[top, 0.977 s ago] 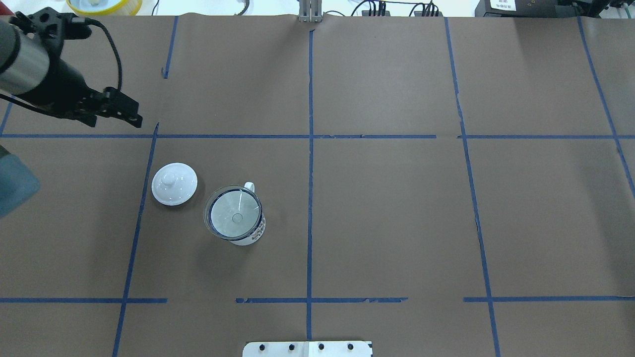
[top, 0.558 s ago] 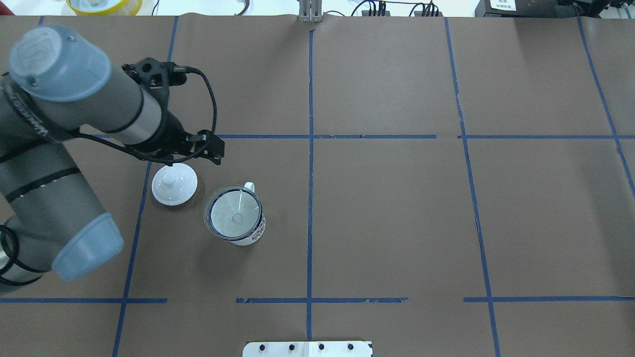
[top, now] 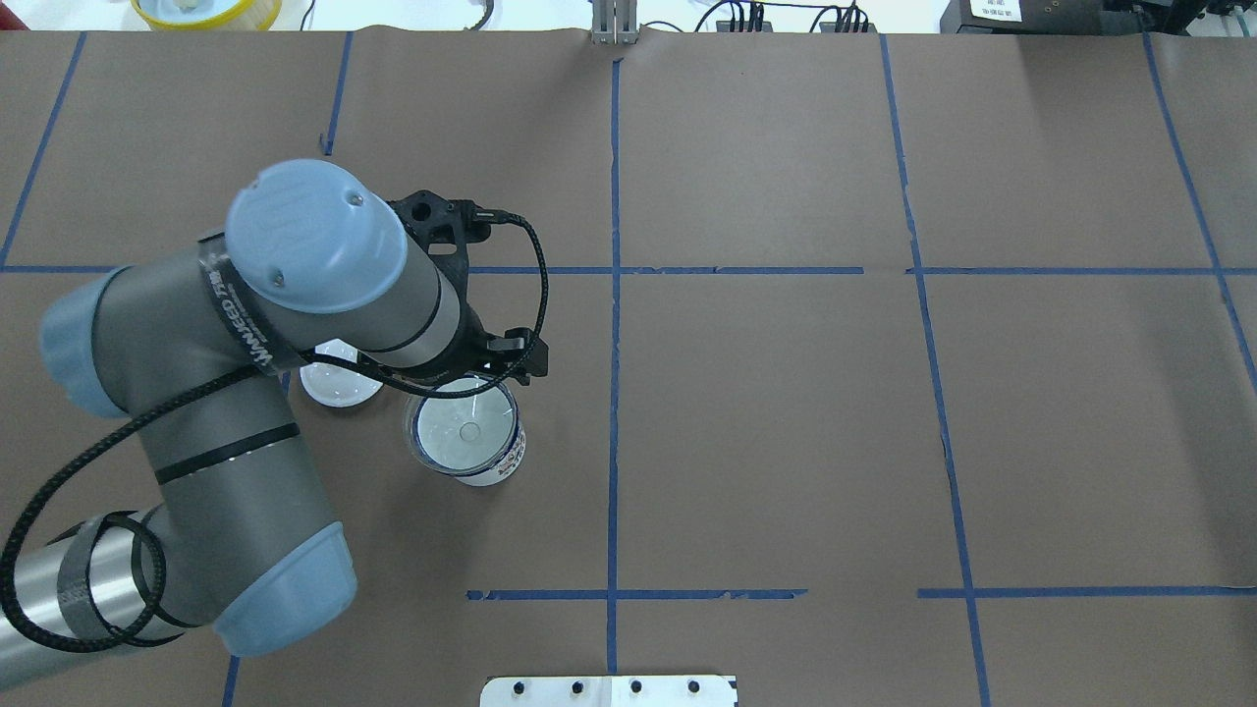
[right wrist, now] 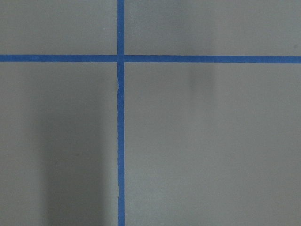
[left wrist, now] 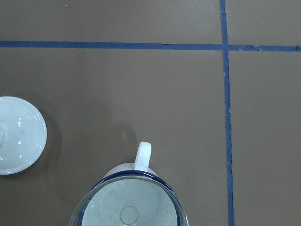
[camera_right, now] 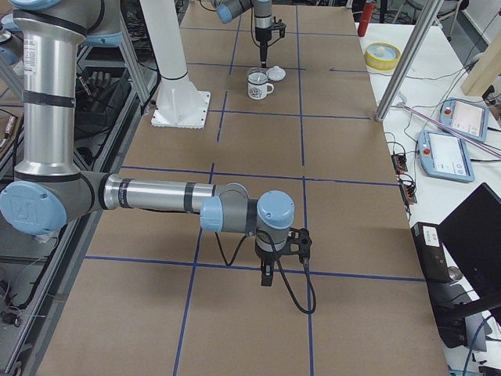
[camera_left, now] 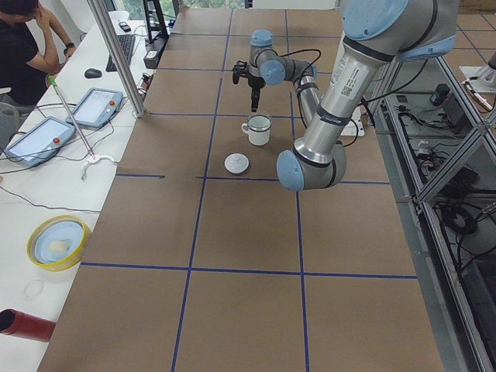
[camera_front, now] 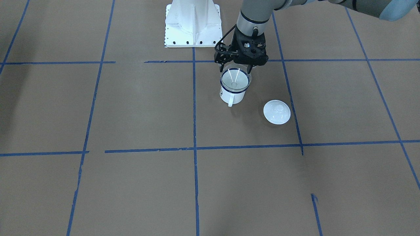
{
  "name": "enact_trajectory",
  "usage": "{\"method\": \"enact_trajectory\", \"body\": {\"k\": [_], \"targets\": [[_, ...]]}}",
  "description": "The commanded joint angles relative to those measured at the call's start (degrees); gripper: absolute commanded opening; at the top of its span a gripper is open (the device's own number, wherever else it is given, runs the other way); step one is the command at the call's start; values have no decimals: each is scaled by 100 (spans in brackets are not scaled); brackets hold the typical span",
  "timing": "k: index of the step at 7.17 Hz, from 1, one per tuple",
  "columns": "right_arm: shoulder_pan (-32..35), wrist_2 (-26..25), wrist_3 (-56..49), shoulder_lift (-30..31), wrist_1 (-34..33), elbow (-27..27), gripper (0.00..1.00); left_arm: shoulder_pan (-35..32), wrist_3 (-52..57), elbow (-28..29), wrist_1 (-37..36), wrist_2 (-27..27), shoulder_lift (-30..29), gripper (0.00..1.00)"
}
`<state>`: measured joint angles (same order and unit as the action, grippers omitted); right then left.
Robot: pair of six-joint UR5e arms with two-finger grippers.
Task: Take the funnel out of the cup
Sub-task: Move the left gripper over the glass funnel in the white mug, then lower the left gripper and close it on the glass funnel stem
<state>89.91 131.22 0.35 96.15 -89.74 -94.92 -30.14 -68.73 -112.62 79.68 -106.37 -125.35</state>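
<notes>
The left gripper grabs the clear funnel by its rim point(camera_front: 236, 65) next, to remove the funnel from the white mug point(camera_front: 232, 96).
The clear funnel point(camera_front: 234, 80) sits mouth-up in the white mug with a dark blue rim point(camera_front: 231, 94), handle towards the far side of the table. Both show in the overhead view, funnel point(top: 464, 428) in cup point(top: 503, 463), and at the bottom of the left wrist view, funnel point(left wrist: 129, 207) and cup handle point(left wrist: 143, 155). My left gripper point(camera_front: 236, 69) hangs open just above the cup's robot-side rim, one finger to each side, touching nothing. My right gripper point(camera_right: 266, 278) hovers far off over bare paper; I cannot tell whether it is open or shut.
A white round lid with a knob point(camera_front: 277, 112) lies on the table beside the cup, partly under my left arm in the overhead view point(top: 334, 391). The white robot base point(camera_front: 193, 23) stands behind the cup. Blue tape lines cross the brown paper.
My left arm has swung in from the far left edge, past the lid, and now hangs over the cup. The cup, funnel and lid have not moved.
</notes>
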Motion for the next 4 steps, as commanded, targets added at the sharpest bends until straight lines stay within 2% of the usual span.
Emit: {"method": "enact_trajectory", "body": {"k": [1,2,4], "targets": [[0,0,0,0,0,0,100,245,-53,257,4,230,-42,100],[0,0,0,0,0,0,100,350,-53,293,13,326,-42,100],[0,0,0,0,0,0,100,527,-62,459,126,424,-59,86]]}}
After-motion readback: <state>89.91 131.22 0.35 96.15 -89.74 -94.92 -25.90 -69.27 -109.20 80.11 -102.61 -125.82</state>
